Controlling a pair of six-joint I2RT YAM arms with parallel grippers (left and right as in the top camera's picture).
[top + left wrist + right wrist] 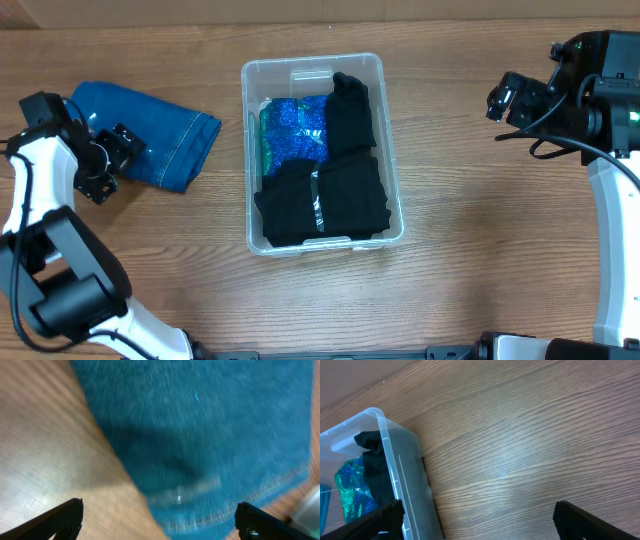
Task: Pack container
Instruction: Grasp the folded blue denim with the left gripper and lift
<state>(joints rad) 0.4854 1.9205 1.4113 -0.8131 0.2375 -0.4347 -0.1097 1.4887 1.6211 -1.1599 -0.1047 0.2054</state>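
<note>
Both fingers of my left gripper are still above the denim's long edge (152,178) (131,472) and the wood beside it, so lowering comes first, before closing on the denim.
The clear container (392,150) sits mid-table and holds black folded cloth (325,200) and a shiny blue-green packet (292,130). A folded blue denim piece (160,132) lies on the table left of it. My left gripper (112,158) is open at the denim's left edge; the left wrist view shows its jaws (159,520) spread wide over the blurred denim (210,425). My right gripper (508,100) is open and empty, raised to the right of the container. The right wrist view shows its jaws (479,519) over bare wood, with the container's corner (395,460) at left.
The wooden table (480,240) runs under everything. The arm bases stand at the front left (70,290) and right edge (615,250).
</note>
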